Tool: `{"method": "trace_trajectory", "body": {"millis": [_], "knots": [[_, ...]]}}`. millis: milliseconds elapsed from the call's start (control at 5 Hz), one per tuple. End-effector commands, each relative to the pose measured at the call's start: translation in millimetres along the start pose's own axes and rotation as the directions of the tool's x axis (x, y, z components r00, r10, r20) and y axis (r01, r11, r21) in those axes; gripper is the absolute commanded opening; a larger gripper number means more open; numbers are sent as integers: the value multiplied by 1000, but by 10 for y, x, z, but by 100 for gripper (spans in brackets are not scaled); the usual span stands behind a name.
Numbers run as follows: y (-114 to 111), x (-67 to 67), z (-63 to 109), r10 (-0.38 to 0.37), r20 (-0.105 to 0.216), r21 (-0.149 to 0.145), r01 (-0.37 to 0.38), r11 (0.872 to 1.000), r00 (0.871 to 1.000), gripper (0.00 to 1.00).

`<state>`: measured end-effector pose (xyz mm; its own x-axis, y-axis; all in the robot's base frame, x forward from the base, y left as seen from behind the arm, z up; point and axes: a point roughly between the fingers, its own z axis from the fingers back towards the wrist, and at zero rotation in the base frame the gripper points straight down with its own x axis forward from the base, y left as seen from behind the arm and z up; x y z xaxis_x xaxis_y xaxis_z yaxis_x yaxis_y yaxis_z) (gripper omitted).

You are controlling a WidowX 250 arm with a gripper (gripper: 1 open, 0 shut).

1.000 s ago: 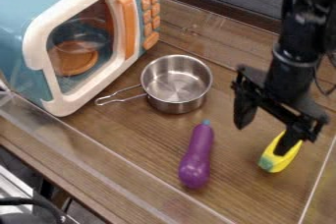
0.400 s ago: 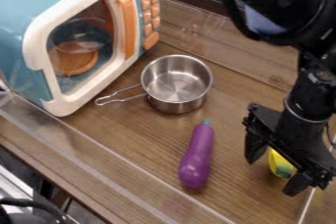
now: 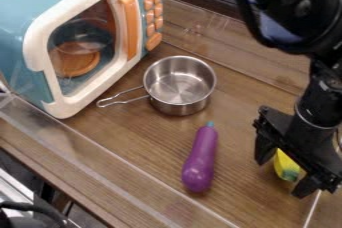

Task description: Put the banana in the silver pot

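The gripper's fingers reach down around the yellow banana, low on both sides of it, so the gripper should close on the banana.
The yellow banana lies on the wooden table at the right, mostly hidden between the fingers of my gripper. The gripper points down and is open, one black finger left of the banana and the other at its lower right. I cannot tell whether a finger touches it. The silver pot stands empty near the table's middle, its wire handle pointing left toward the toy microwave.
A purple toy eggplant lies between the pot and the gripper, just left of the left finger. A blue and white toy microwave with an orange bowl behind its door stands at the back left. The table's front edge runs diagonally below.
The gripper has come down and toward the lower right, from just above the banana to straddling it. The banana has turned; the pot and eggplant have not moved.
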<state>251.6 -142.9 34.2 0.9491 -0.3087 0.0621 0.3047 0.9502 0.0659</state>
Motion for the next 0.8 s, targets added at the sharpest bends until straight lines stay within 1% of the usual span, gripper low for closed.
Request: {"method": "trace_trajectory", "body": {"millis": [0, 200, 400, 600], "knots": [[26, 172, 55, 22, 61, 0, -22, 1000, 998, 100], [57, 233, -11, -30, 77, 3, 30, 1000, 997, 0], [106, 245, -20, -84, 79, 4, 84, 996, 993, 0], [52, 164, -43, -114, 74, -1, 114, 993, 991, 100]]}}
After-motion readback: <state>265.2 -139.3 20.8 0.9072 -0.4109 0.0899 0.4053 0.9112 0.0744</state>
